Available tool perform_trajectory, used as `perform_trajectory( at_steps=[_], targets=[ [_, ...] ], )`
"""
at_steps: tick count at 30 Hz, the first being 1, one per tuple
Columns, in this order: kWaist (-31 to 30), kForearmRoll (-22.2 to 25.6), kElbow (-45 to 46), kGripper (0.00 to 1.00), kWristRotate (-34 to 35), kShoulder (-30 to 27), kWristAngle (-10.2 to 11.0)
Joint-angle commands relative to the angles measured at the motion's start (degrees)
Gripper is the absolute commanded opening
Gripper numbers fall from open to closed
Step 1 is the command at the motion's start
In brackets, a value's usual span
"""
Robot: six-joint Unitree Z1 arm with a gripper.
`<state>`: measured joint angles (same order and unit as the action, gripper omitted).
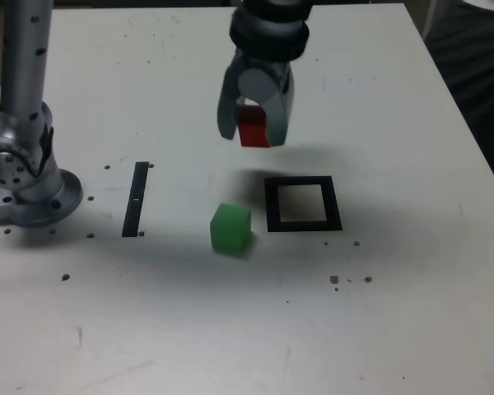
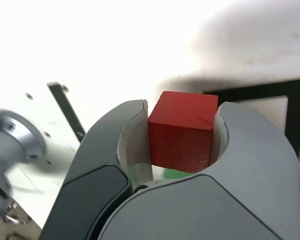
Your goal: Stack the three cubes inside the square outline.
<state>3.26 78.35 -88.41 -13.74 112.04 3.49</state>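
The red cube [image 1: 253, 127] hangs high above the tabletop and short of the square outline [image 1: 303, 204], so the robot's gripper needs to move it toward the outline before letting go.
My gripper [image 1: 253, 132] hangs above the table, shut on the red cube [image 1: 253, 127], which fills the gap between the grey fingers [image 2: 255, 150] in the wrist view [image 2: 182, 131]. The square outline [image 1: 303, 204], black with a white centre, lies on the table just in front of and to the exterior view's right of the gripper; a part of it shows in the wrist view [image 2: 270, 90]. The green cube [image 1: 230, 228] sits on the table beside the outline, on the exterior view's left, and a sliver of it [image 2: 177, 173] peeks under the red cube. No yellow cube is in view.
A narrow black strip [image 1: 136, 199] lies on the white table [image 1: 230, 329] at the exterior view's left, also in the wrist view [image 2: 65, 107]. The arm's metal base [image 1: 25, 177] stands at the left edge. Small dark specks dot the tabletop.
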Motion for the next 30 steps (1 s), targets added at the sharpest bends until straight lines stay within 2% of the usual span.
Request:
perform_trajectory(
  at_steps=[1, 13, 24, 30],
  targets=[
    [-1.3, 0.2, -1.0, 0.28, 1.0, 1.2, -0.9],
    [-4.4, -0.7, -4.8, 0.28, 5.1, 7.3, -6.1],
    [-4.3, -3.4, -5.9, 0.28, 5.2, 10.5, -9.2],
    [-3.9, -4.0, -5.8, 0.28, 5.1, 11.7, -9.8]
  ],
)
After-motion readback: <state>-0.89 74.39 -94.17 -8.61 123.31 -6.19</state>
